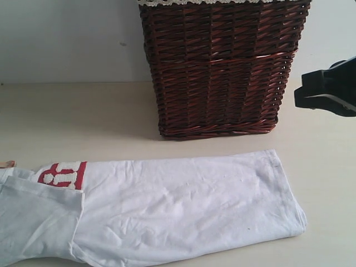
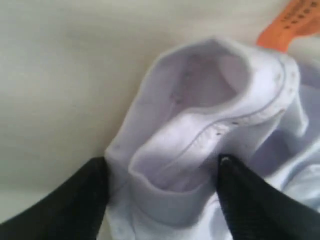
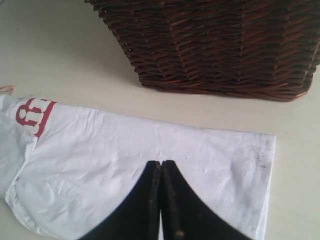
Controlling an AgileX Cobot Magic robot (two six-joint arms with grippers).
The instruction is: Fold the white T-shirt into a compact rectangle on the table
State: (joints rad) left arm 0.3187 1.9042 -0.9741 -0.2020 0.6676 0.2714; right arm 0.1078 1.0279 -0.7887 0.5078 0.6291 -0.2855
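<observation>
The white T-shirt is to be folded into a compact rectangle, so the left gripper next needs to grab its bunched collar (image 2: 172, 187).
The white T-shirt (image 1: 167, 211) lies folded into a long band across the front of the table (image 1: 72, 122), with red lettering (image 1: 62, 175) showing near its left end. In the left wrist view my left gripper (image 2: 162, 172) is open, its black fingers (image 2: 240, 195) standing wide on either side of the bunched collar of the T-shirt (image 2: 210, 115); an orange tag (image 2: 290, 22) lies beyond. This gripper is outside the exterior view. My right gripper (image 3: 161, 164) is shut and empty above the T-shirt (image 3: 100, 165). It hangs at the right edge of the exterior view (image 1: 300, 97).
A dark brown wicker basket (image 1: 222, 72) with a cream lace rim stands at the back centre, just behind the shirt's far edge. Bare table lies left of the basket and to the right of the shirt's hem (image 1: 289, 194).
</observation>
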